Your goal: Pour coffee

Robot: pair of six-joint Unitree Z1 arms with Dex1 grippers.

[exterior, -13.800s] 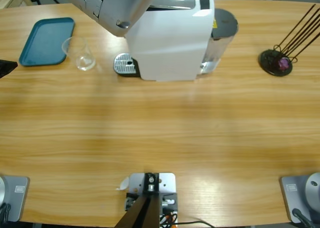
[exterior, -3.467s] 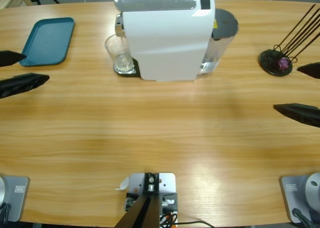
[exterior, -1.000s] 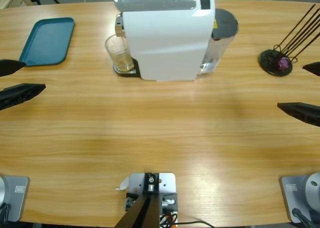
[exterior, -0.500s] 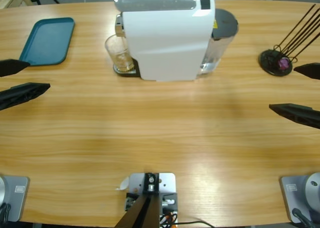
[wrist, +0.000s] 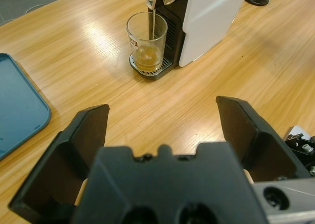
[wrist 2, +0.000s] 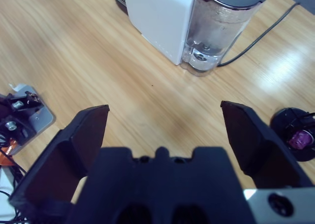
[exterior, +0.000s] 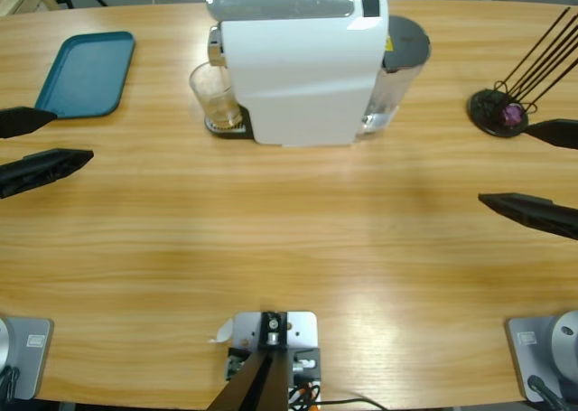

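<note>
The left gripper needs to hold the glass upright, because coffee (exterior: 223,117) (wrist: 146,60) lies open in it, so it should grab the opposite sides of the glass next.
A small clear glass (exterior: 215,98) (wrist: 147,43) stands on the drip grate of the white coffee machine (exterior: 302,68) (wrist: 209,10) (wrist 2: 157,15), under its spout. A thin stream runs from the spout into the glass, and a shallow amber-brown pool of coffee (wrist: 146,60) (exterior: 223,117) lies at its bottom. My left gripper (exterior: 45,143) (wrist: 162,118) is open at the table's left edge, well short of the glass and pointed at it. At the right edge my right gripper (exterior: 528,172) (wrist 2: 165,120) is open and holds nothing.
A teal tray (exterior: 86,74) (wrist: 17,111) lies at the far left. The machine's clear water tank (exterior: 397,77) (wrist 2: 219,29) stands on its right side, with a black cable (wrist 2: 258,37) behind. A black stand (exterior: 498,111) (wrist 2: 295,138) holding dark sticks sits at the far right.
The glass now stands under the spout, moved from beside the tray, and coffee has gathered in it. The arm over the machine has gone. Over the last second both grippers edged slightly inward.
</note>
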